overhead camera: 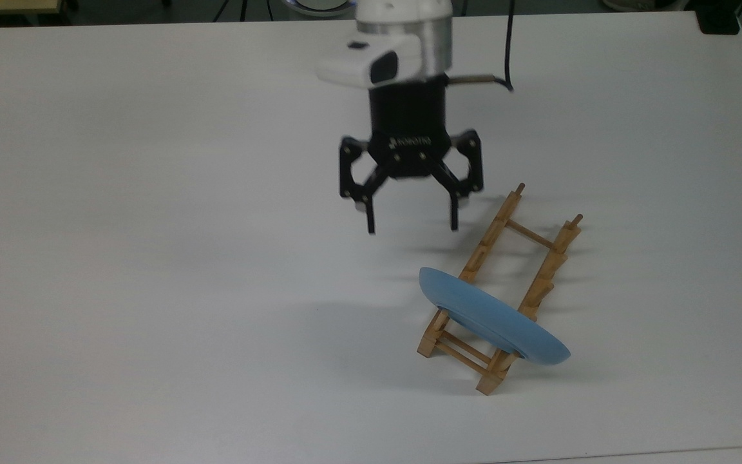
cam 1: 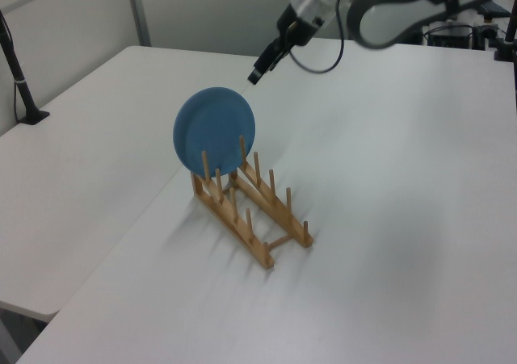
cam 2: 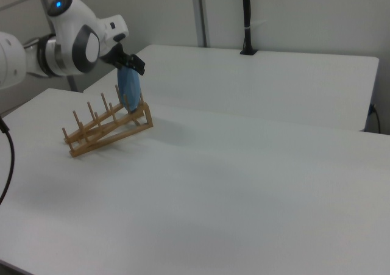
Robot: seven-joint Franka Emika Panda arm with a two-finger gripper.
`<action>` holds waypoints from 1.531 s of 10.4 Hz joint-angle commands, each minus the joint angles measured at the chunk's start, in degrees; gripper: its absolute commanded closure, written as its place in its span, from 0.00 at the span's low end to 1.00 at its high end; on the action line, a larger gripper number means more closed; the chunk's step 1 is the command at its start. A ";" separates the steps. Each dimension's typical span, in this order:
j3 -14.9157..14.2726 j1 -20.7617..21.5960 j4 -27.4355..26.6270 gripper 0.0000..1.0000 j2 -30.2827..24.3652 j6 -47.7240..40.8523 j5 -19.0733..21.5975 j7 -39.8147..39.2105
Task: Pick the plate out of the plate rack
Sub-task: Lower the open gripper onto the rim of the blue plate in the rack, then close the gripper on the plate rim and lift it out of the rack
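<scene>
The robot should grab the light-blue plate by its rim next. The gripper can then pick it out of the wooden plate rack.
The light-blue plate stands on edge in the end slots of the wooden plate rack, at the rack's lower end in the top view. It faces the camera as a round disc in the left view. In the right view the plate is seen edge-on at the rack's right end. My gripper hangs open and holds nothing, up and to the left of the plate in the top view, beside the rack's empty far end. In the left view the gripper sits above and just right of the plate's top rim.
The rack stands on a wide white table. A second white table adjoins it on the left view's left, with a black post on it. The same black post stands at the back in the right view. A cable trails from the arm.
</scene>
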 commanded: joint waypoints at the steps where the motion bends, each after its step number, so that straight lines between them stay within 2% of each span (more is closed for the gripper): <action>1: -0.54 1.25 2.42 0.06 5.68 8.28 -6.71 6.94; 3: -0.54 1.34 5.05 0.06 8.67 8.91 -10.76 10.73; 4: -0.54 1.34 5.93 0.11 9.55 9.08 -11.99 11.53; 5: -0.54 1.86 6.29 0.25 9.82 9.52 -12.09 11.97; 7: -0.45 1.95 6.29 0.77 10.18 11.45 -12.01 12.93; 8: -0.45 1.95 6.12 0.95 10.18 12.07 -12.09 14.07; 9: -0.45 2.04 6.12 1.00 10.18 12.07 -12.18 14.26; 12: -0.45 1.95 6.03 1.00 9.83 12.16 -14.10 14.26; 16: -0.19 1.34 4.36 1.00 2.64 11.11 -13.07 14.52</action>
